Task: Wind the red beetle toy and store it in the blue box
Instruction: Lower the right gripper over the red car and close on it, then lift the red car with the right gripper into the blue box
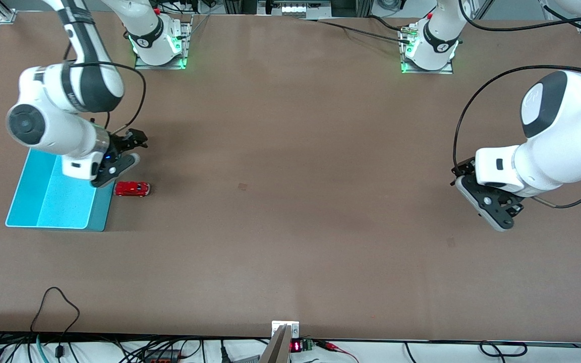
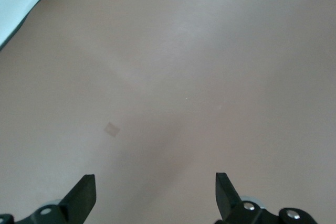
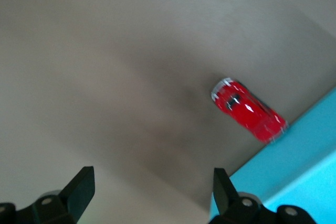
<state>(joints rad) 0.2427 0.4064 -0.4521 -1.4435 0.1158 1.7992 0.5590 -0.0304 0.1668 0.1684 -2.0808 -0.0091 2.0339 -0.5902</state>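
My right gripper grabs the red beetle toy point(image 1: 132, 189) by its long door sides next, to store it in the blue box point(image 1: 48, 201).
The red toy car point(image 1: 132, 189) lies on the brown table, right beside the blue box point(image 1: 48, 201), on the side toward the left arm's end. It also shows in the right wrist view point(image 3: 249, 112), next to the box's wall point(image 3: 294, 169). My right gripper point(image 1: 118, 167) hovers over the box's rim close to the toy; it is open and empty point(image 3: 152, 183), and the toy is not between the fingers. My left gripper point(image 1: 498, 207) waits over bare table at the left arm's end, open and empty point(image 2: 155, 186).
The box's floor shows bare. Both arm bases point(image 1: 162, 43) point(image 1: 429, 48) stand along the edge farthest from the front camera. A small dark mark point(image 1: 242, 187) is on the table's middle. Cables and a metal bracket point(image 1: 285, 330) line the nearest edge.
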